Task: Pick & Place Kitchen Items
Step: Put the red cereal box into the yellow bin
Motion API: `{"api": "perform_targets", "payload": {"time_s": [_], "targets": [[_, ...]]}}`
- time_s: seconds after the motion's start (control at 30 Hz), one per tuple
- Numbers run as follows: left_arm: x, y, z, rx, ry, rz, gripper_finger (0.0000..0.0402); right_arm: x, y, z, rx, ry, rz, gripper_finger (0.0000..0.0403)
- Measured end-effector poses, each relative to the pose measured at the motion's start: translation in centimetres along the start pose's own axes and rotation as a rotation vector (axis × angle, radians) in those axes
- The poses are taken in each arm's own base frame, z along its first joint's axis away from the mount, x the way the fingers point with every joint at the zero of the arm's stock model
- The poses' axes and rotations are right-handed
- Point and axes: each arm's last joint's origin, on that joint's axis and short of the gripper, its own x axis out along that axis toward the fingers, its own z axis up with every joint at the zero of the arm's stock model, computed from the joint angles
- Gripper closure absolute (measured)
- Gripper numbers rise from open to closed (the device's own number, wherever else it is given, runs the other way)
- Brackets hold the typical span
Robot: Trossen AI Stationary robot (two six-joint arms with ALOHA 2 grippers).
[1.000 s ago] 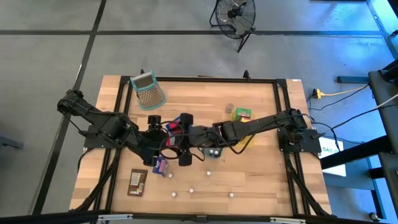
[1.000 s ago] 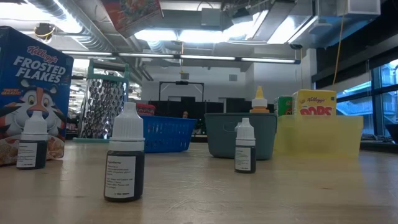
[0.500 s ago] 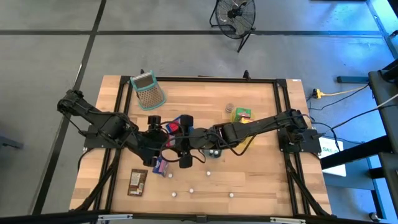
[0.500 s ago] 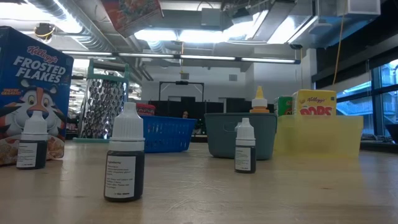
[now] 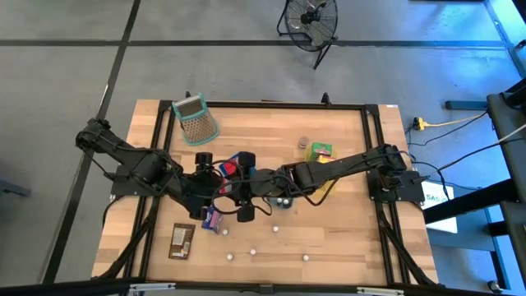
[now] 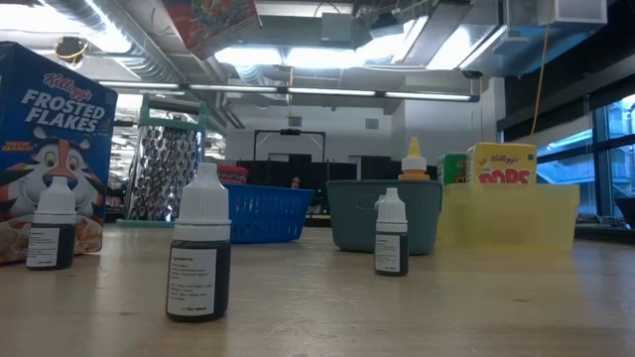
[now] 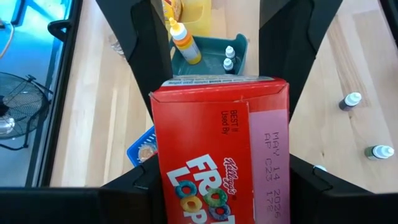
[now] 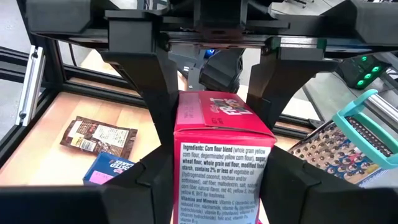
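I need to open my left gripper now, because my right gripper's fingers are around the cereal box's far end.
A red Froot Loops cereal box hangs above the middle of the table, between my two arms. My left gripper is shut on the end nearest it. My right gripper comes from the table's right and is shut on the opposite end. In the high view the box shows only as a red patch between the dark gripper heads. The low view shows neither gripper. My left gripper pinches the cereal box by its two narrow sides between its two fingers, at the end toward the left arm. The fingers slant down from the table's left and lie along the box. The box is lifted clear of the table. My right gripper has its two fingers against the box's two sides, at the end facing the right arm. It reaches in nearly level from the table's right. The printed panel faces its camera. The left gripper's fingers flank the same box farther on.
A grater lies far left. A brown packet, a blue cereal box and small white-capped bottles are near the front. A green box and small jar lie far right. A teal bin holds bottles.
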Motion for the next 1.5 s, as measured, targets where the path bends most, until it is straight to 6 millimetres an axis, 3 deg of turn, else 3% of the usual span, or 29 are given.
{"api": "perform_targets", "payload": {"time_s": [0.53, 0.8, 1.17, 1.5], "targets": [[0.0, -0.1, 0.2, -0.038, -0.020, -0.003, 0.0196, 0.0, 0.0, -0.1, -0.006, 0.016, 0.003, 0.0219], [0.0, -0.1, 0.2, -0.053, -0.024, -0.005, 0.0171, 0.0, 0.0, -0.2, -0.009, 0.026, 0.004, 0.0219], [-0.1, -0.2, 0.2, -0.020, -0.015, -0.055, 0.0162, -0.4, 0.4, -1.8, -0.012, 0.186, -0.034, 0.0219], [-0.2, -0.2, 0.2, -0.017, -0.006, -0.084, 0.0162, -5.1, 1.1, -1.5, 0.057, 0.332, -0.007, 0.0219]]}}
